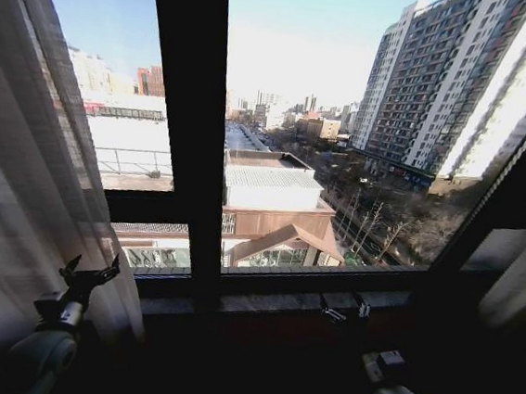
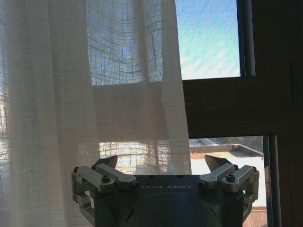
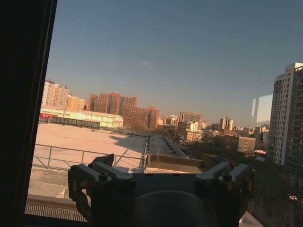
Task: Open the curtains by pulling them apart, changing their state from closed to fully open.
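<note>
The curtain hangs as a wide, slack sheet [image 1: 22, 197], so my left gripper will next grab the narrow fold [image 1: 109, 249] beside the curtain's loose edge. Then it can open the curtain.
A sheer white curtain [image 1: 24, 165] hangs gathered in folds along the left side of the window. In the left wrist view the same curtain [image 2: 71, 104] covers the glass ahead, its loose edge ending near mid-frame. My left gripper [image 1: 87, 278] is open and sits low beside the curtain's inner edge; its fingers [image 2: 106, 163] hold nothing and stand just short of the fabric. My right gripper [image 1: 343, 309] is low by the sill, also open [image 3: 158, 163] and empty, facing bare glass. A dim pale panel [image 1: 524, 278] hangs at the far right edge.
A dark vertical window post [image 1: 191, 125] splits the glass, with a crossbar [image 1: 136, 205] on the left pane. A dark stone sill [image 1: 272, 300] runs below. City buildings and rooftops lie outside.
</note>
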### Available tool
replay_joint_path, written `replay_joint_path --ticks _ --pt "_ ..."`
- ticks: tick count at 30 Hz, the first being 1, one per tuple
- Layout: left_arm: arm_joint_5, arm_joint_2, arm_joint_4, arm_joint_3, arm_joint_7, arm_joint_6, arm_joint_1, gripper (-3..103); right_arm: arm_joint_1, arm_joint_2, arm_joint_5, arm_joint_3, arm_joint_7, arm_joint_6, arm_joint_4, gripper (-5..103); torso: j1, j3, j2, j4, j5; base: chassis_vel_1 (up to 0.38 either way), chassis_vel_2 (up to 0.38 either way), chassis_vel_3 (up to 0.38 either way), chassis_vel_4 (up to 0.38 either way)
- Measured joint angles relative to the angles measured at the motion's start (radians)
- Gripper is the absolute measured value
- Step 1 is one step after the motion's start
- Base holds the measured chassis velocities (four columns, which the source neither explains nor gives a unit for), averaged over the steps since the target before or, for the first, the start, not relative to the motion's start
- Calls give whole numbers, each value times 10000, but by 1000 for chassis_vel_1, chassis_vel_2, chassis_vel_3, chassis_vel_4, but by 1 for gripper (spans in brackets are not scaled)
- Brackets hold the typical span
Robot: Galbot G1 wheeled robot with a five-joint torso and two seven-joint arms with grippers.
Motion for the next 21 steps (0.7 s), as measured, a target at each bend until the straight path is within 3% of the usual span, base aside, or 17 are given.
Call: replay_joint_path --ticks 6,8,13,21 --pt "-37 98 870 331 29 -136 -369 100 0 0 0 -1 1 0 -1 100 -1 0 0 2 2 0 0 0 0" --pt "-319 355 1650 1105 23 -133 -1219 100 0 0 0 0 1 0 -1 100 0 1 0 -2 1 0 0 0 0" --pt "-559 506 2428 1692 192 -114 -2166 100 0 0 0 -1 1 0 -1 100 0 1 -1 -2 0 0 0 0 0" --pt "-573 884 3365 1853 588 -114 -3087 100 1 0 0 -1 1 0 -1 100 1 1 0 2 2 0 0 0 0"
